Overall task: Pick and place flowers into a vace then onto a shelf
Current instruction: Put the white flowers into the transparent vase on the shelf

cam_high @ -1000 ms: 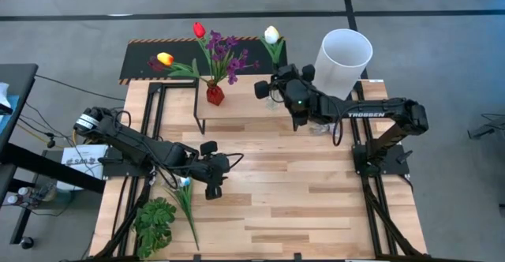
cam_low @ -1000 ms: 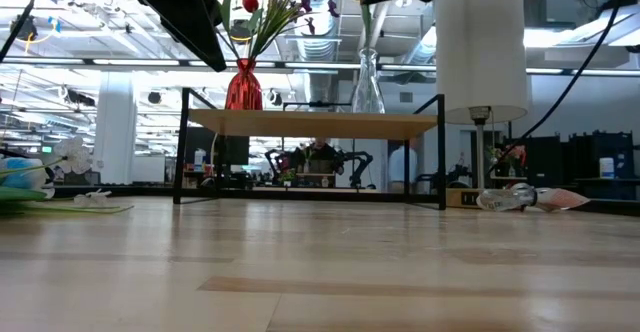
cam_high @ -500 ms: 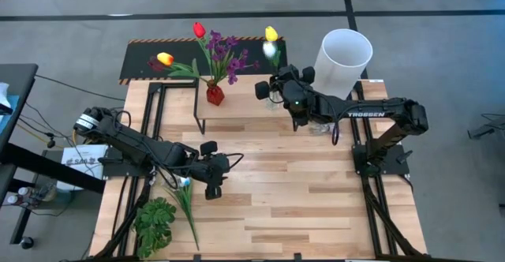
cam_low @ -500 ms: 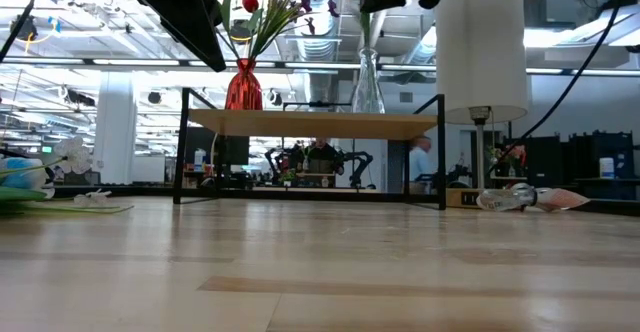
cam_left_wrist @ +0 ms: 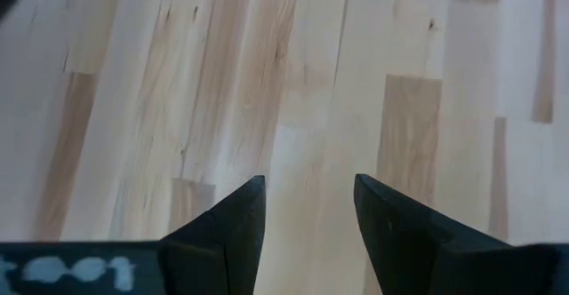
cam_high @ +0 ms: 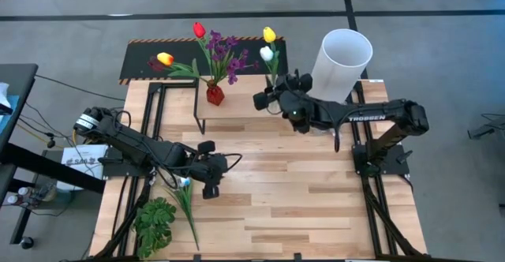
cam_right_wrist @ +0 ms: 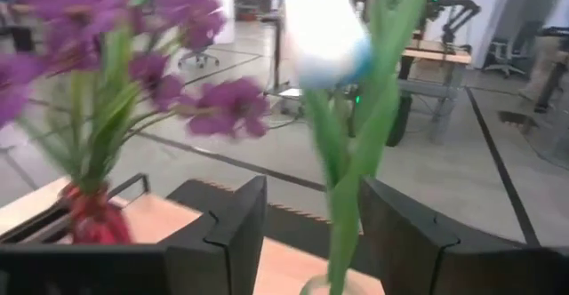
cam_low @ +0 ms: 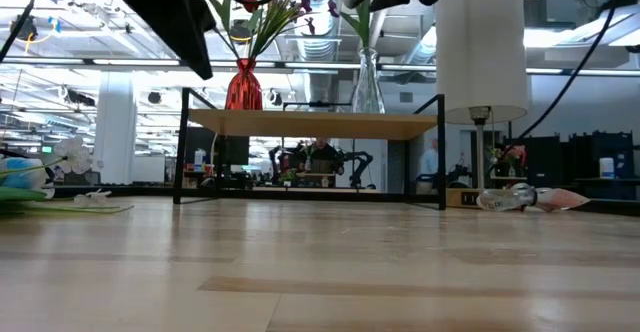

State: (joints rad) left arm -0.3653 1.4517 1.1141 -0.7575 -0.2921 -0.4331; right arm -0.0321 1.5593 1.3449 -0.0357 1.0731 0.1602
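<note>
The left gripper reaches the flower next and grabs its green stem (cam_high: 192, 224), leaving the flower's white head (cam_high: 185, 181) free to stand above the vase.
On the shelf (cam_high: 237, 112) stand a red vase (cam_high: 215, 95) with a red tulip, a yellow-orange tulip and a purple bunch, and a clear vase (cam_low: 367, 80) with a white tulip (cam_high: 267, 54) and a yellow tulip (cam_high: 268, 35). My right gripper (cam_right_wrist: 311, 233) hovers level above the clear vase, open, one finger on each side of the green stem (cam_right_wrist: 342, 206). I cannot tell whether it touches the stem. More flowers (cam_high: 185, 201) lie on the table at the near left. My left gripper (cam_left_wrist: 307, 215) hangs open well above bare wood beside them.
A tall white cylinder (cam_high: 343, 55) stands at the far right, close behind my right arm. A green leafy plant (cam_high: 155, 224) lies at the near left corner. A small pinkish wrapped thing (cam_low: 520, 199) lies on the table at the right. Bare wood spans the middle (cam_high: 300, 191).
My right gripper has opened and let go of the tulip stem, shifting slightly toward the near edge. The white tulip's head now sits lower than the yellow one, which it covered in the high view before. My left gripper has kept still.
</note>
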